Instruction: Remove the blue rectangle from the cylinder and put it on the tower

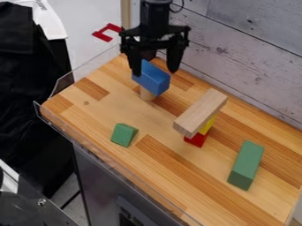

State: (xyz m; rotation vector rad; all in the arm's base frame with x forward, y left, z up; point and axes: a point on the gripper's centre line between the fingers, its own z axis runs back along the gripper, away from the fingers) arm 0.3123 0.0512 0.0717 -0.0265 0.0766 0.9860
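My gripper is going to pick up the blue rectangle (152,79) next by its long sides, to move it from the cylinder onto the tower.
The gripper (154,73) hangs at the top of the camera view, open, with its fingers apart around the upper part of the blue rectangle (152,79). The left finger is close to the block's left end; whether it touches cannot be told. The blue block lies on top of a short natural wood cylinder (147,94), which stands on the table. To the right and nearer stands the tower, with a red block (196,139) at the bottom, a yellow block (207,126) above it and a long plain wooden block (200,112) across the top.
On the wooden table (94,115), a small green block (124,134) lies left of the tower and a long green block (246,165) to its right. A transparent rim (112,164) runs along the left and front edges. A plank wall (242,57) stands behind.
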